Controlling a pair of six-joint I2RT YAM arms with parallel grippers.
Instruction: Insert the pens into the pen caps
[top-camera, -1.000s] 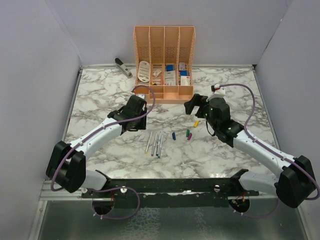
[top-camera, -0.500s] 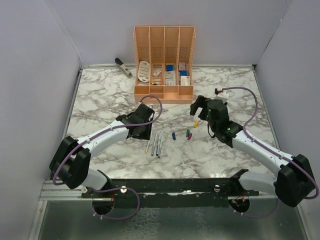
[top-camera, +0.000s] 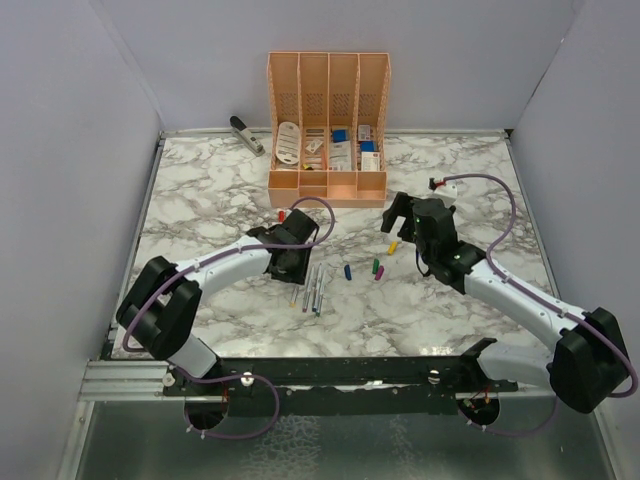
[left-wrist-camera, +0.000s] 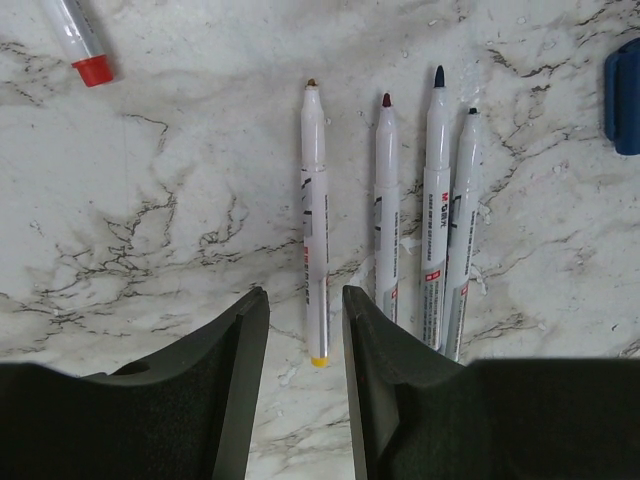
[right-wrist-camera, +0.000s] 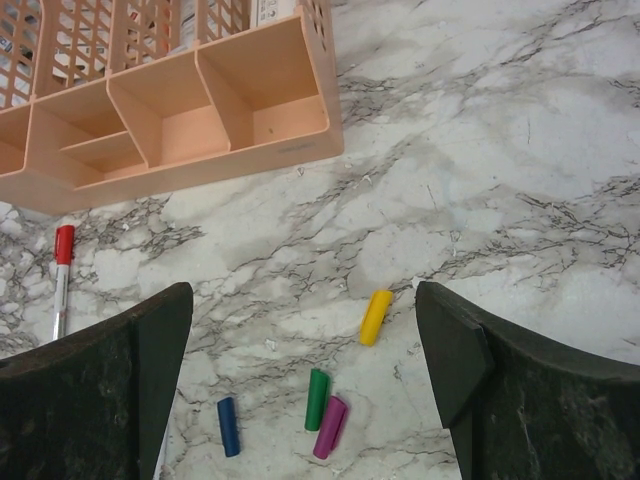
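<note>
I should lower my left gripper's fingers before I close on the orange-tipped pen (top-camera: 295, 290) (left-wrist-camera: 316, 258), because they are above it and would miss if I closed now.
Several uncapped pens (left-wrist-camera: 385, 210) lie side by side on the marble, seen in the top view as pens (top-camera: 313, 288). My left gripper (left-wrist-camera: 303, 300) is open, low over the table, its jaws either side of the yellow end of the leftmost pen (left-wrist-camera: 314, 220) without touching it; the same left gripper (top-camera: 292, 270) shows from above. Yellow cap (right-wrist-camera: 376, 316), green cap (right-wrist-camera: 317, 398), magenta cap (right-wrist-camera: 330, 427) and blue cap (right-wrist-camera: 228, 426) lie loose below my right gripper (right-wrist-camera: 305, 310), which is wide open and empty, shown from above as right gripper (top-camera: 396, 214). A red-capped pen (left-wrist-camera: 80, 45) lies apart.
A peach desk organizer (top-camera: 327, 125) with small items stands at the back centre, its front trays (right-wrist-camera: 170, 120) close ahead of the right gripper. A grey stapler (top-camera: 246, 134) lies at the back left. Grey walls close in both sides.
My left arm has swung right and down, bringing its jaws to the near end of the pens. The right gripper has shifted slightly and narrowed a little, still open.
</note>
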